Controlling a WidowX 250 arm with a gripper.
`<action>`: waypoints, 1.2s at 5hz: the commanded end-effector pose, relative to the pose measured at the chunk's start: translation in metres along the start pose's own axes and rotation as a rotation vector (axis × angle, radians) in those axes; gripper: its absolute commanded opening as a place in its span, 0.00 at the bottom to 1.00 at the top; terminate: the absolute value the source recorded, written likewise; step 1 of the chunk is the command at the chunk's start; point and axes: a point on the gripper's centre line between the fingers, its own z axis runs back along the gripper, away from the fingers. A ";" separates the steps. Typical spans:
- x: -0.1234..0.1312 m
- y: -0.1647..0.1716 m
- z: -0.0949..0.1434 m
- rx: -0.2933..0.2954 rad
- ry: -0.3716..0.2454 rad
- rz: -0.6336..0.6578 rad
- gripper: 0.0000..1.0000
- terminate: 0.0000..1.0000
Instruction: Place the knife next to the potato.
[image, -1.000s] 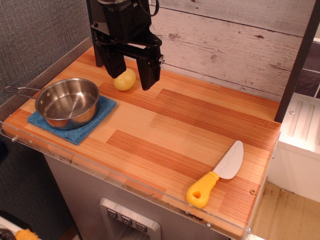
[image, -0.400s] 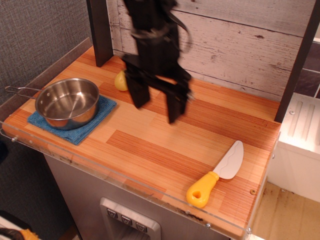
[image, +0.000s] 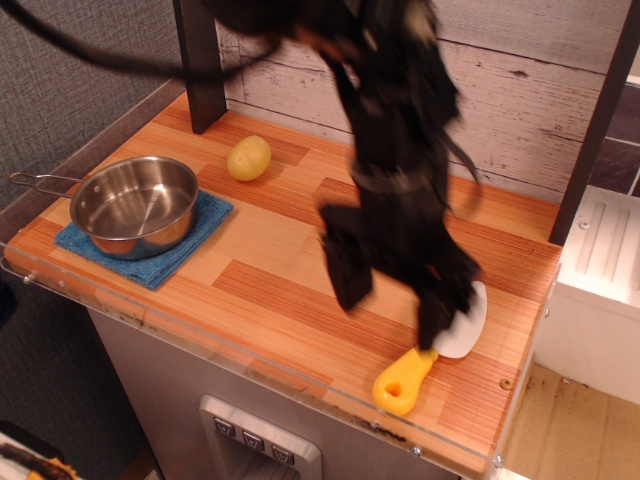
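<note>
The knife should go beside the potato (image: 249, 158), so my gripper will next grab it by its yellow handle close to the blade (image: 421, 362) and then place it there.
The knife (image: 405, 380) lies at the front right of the wooden table, its yellow-orange handle toward the front edge and its white blade (image: 466, 330) partly hidden behind my gripper. My black gripper (image: 390, 305) is open and empty, blurred by motion, with its two fingers hanging just above and left of the knife. The right finger (image: 437, 318) overlaps the blade in the picture. The pale yellow potato (image: 249, 158) sits far off at the back left, in full view.
A steel pot (image: 135, 204) with a wire handle rests on a blue cloth (image: 152, 259) at the left. A dark post (image: 200, 65) stands behind the potato, another (image: 592, 130) at the right. A plank wall backs the table.
My gripper has swept from over the potato at the back left across the table to the knife at the front right. The potato is uncovered again. The knife has not moved.
</note>
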 end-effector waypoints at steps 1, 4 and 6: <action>0.003 -0.020 -0.040 0.047 0.030 -0.032 1.00 0.00; -0.003 -0.018 -0.061 0.086 0.087 -0.106 0.00 0.00; -0.001 -0.021 -0.044 0.037 0.076 -0.158 0.00 0.00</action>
